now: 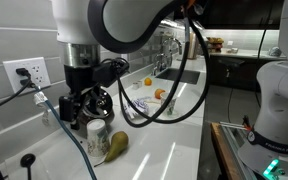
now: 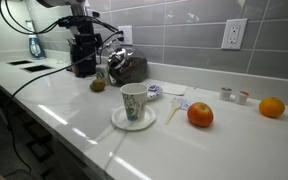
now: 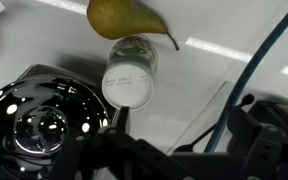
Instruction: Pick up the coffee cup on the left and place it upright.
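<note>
I should turn the coffee cup (image 1: 97, 129) and place it upright, so I should next pinch it by the edge of its upturned base, between my fingers.
The coffee cup (image 3: 131, 72) is a small whitish cylinder standing upside down on the white counter, with its printed round base facing the wrist camera. It touches or nearly touches the yellow-green pear (image 3: 124, 15). In both exterior views the cup (image 1: 97, 129) (image 2: 101, 74) sits just below my gripper (image 1: 85, 105) (image 2: 84, 58), next to the pear (image 1: 117, 145) (image 2: 98, 85). My gripper (image 3: 179, 135) hangs over the counter just beside the cup, its dark fingers apart and empty.
A glass jar with a shiny chrome lid (image 3: 39, 115) (image 2: 127, 68) stands close beside the cup. A printed cup on a white saucer (image 2: 134, 103), a red apple, an orange (image 2: 200, 114) (image 2: 272, 107) and small items lie further along the counter. The tiled wall with outlets (image 1: 26, 72) is behind, and cables hang from the arm.
</note>
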`<state>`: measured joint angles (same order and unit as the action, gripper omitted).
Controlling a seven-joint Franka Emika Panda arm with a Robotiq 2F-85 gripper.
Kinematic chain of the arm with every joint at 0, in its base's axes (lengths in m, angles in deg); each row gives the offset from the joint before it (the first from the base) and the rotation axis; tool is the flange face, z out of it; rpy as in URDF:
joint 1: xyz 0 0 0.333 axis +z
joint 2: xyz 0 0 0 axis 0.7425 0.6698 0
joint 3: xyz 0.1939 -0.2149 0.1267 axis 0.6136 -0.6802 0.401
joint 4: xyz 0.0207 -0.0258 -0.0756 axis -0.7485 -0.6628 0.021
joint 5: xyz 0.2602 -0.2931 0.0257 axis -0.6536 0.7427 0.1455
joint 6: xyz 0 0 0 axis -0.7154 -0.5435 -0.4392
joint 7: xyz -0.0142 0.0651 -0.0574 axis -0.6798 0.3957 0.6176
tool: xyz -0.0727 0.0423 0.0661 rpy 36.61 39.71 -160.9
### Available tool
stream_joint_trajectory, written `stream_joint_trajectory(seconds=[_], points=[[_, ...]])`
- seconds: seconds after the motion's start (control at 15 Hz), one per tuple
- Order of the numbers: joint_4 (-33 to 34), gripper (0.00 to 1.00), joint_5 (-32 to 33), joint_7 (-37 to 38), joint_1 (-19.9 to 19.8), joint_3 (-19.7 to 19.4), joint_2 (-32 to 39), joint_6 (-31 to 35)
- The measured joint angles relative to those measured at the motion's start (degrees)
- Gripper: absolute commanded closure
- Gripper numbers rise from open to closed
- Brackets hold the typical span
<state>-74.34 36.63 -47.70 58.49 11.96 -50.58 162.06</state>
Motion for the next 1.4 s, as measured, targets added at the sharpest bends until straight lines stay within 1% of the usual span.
stream_joint_trajectory(seconds=[0.33,0.47,0.73,0.8,0.87,1.0,1.13,1.2,1.27,1.33,1.4], points=[[-1.1,0.0,0.0,2.5,1.1,-2.6,1.2,1.0],[-1.7,0.09,0.0,3.6,1.6,-2.9,1.6,1.0],[-2.4,0.41,0.0,5.4,3.1,-3.4,2.1,1.0],[-2.5,0.46,0.0,5.6,3.4,-3.5,2.1,1.1],[-2.8,0.54,0.1,5.7,3.7,-3.7,2.2,1.5],[-3.1,0.6,0.8,5.7,4.1,-4.3,2.4,2.8],[-3.2,0.59,2.3,5.7,4.6,-4.9,2.5,4.4],[-3.2,0.54,3.2,5.7,4.8,-5.1,2.6,5.5],[-3.4,0.53,4.0,5.7,5.0,-5.3,2.7,6.7],[-3.5,0.48,4.7,5.7,5.2,-5.5,2.8,7.8],[-3.8,0.52,5.3,5.7,5.4,-5.7,2.9,8.6]])
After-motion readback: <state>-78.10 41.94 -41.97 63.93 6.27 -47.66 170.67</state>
